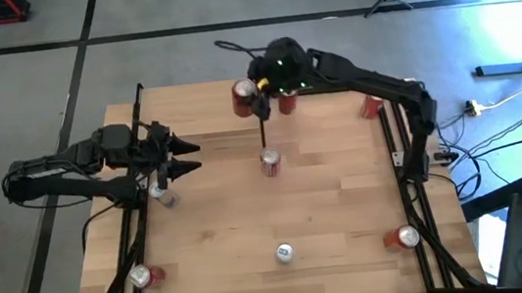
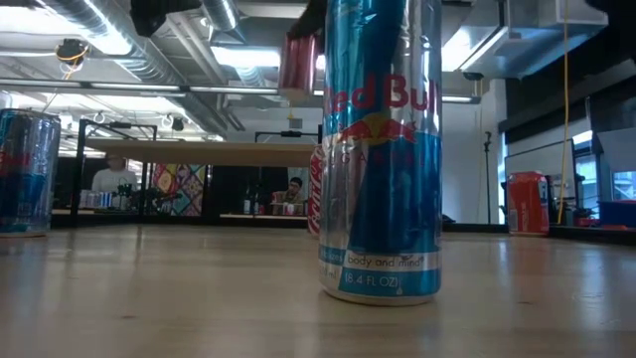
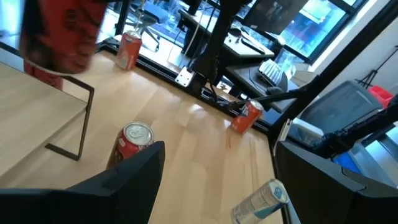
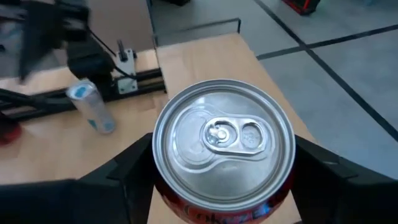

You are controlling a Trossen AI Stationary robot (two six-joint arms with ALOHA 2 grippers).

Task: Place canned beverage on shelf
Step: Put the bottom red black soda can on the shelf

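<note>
I will lower the red can first, because its bottom is above the shelf board and the can would drop if I opened my right gripper now.
A red canned beverage hangs over the right end of the shelf, with my right gripper shut on it. The right wrist view shows its silver top above the light board. In the low view the can is high above the board. At the table's left, my left gripper stands open with nothing between its fingers, and a silver-blue can stands just beside it. My right gripper pinches the red can between its two fingers, on opposite sides of its wall just under the top rim. The fingers come from the table's right, slanting down. The can is upright and lifted clear above the shelf.
Several more cans stand about: a red one at mid-table, one beside the held can, one at the right edge, three along the near edge. The shelf's black post stands nearby.
</note>
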